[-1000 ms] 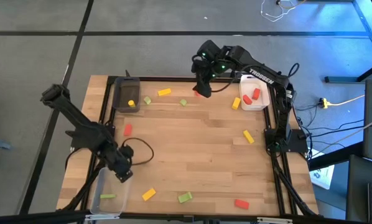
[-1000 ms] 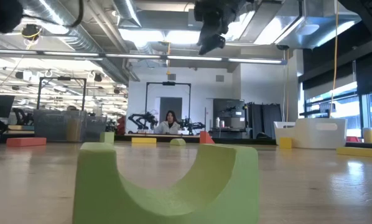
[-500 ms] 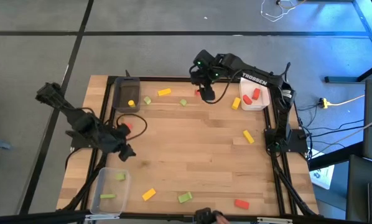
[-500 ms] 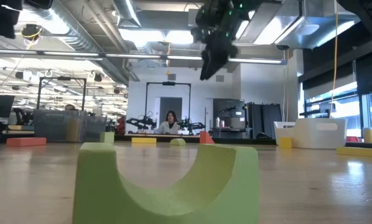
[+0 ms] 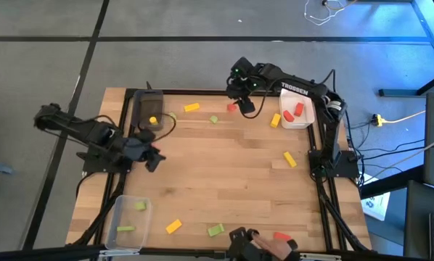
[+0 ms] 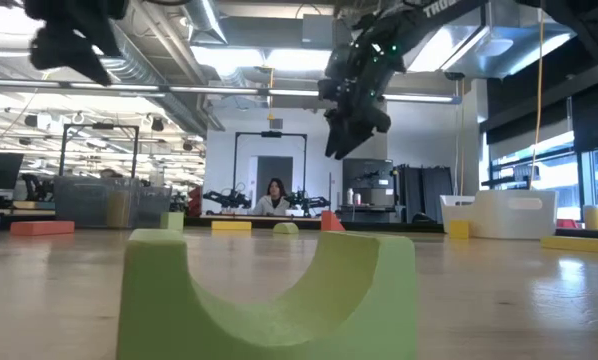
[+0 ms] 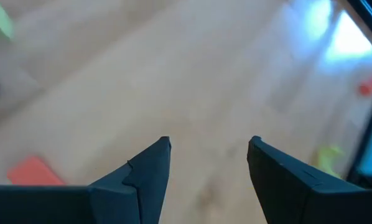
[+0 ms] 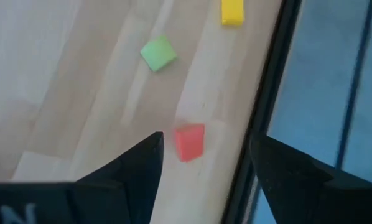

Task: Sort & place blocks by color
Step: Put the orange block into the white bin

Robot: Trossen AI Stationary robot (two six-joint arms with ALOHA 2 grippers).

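My right gripper grips the red block by its two opposite sides next, to sort it into the white tray (image 5: 297, 109).
Red, yellow and light green blocks lie scattered on the wooden table (image 5: 224, 181). My right gripper (image 8: 207, 137) hangs open above a small red block (image 8: 189, 142) by the far edge, also seen from above as the red block (image 5: 231, 107). My right gripper (image 5: 246, 107) shows high in the low view (image 6: 344, 140). My left gripper (image 5: 153, 158) is open over the table's left part with nothing between its fingers (image 7: 208, 146). A red block (image 7: 33, 171) lies on the wood beside it. A green arch block (image 6: 269, 290) stands right before the low camera.
A dark grey tray (image 5: 146, 101) at the far left holds a yellow block. A white tray (image 5: 308, 119) at the far right holds red blocks. A clear tray (image 5: 119, 239) at the near left holds two green ones. Something dark (image 5: 260, 245) reaches over the near edge.
My left gripper has gone up from the clear tray toward the far edge and turned, staying open; a green block now shows in the tray where it stood. My right gripper has come down toward the red block by the far edge and rolled about its own line.
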